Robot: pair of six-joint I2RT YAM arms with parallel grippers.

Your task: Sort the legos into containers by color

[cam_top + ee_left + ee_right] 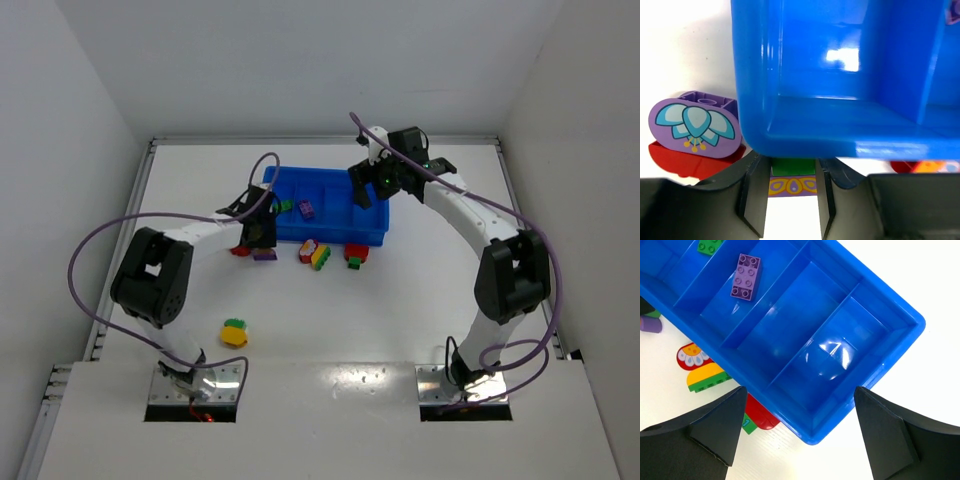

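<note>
I would lift the green and purple brick too if I raised my left gripper now. Both fingers are closed flush on the sides of its green part.
The blue tray has four compartments. A green brick lies in its left one and a purple brick in the second. My left gripper is low at the tray's front left corner. Its fingers press both sides of a green and purple brick. A purple flower brick on red lies to its left. My right gripper hangs wide open and empty over the tray's right part. The right wrist view also shows the purple brick and the green brick.
In front of the tray lie a red, yellow and green cluster and a red and green brick. A yellow and green brick lies nearer the left arm's base. White walls enclose the table.
</note>
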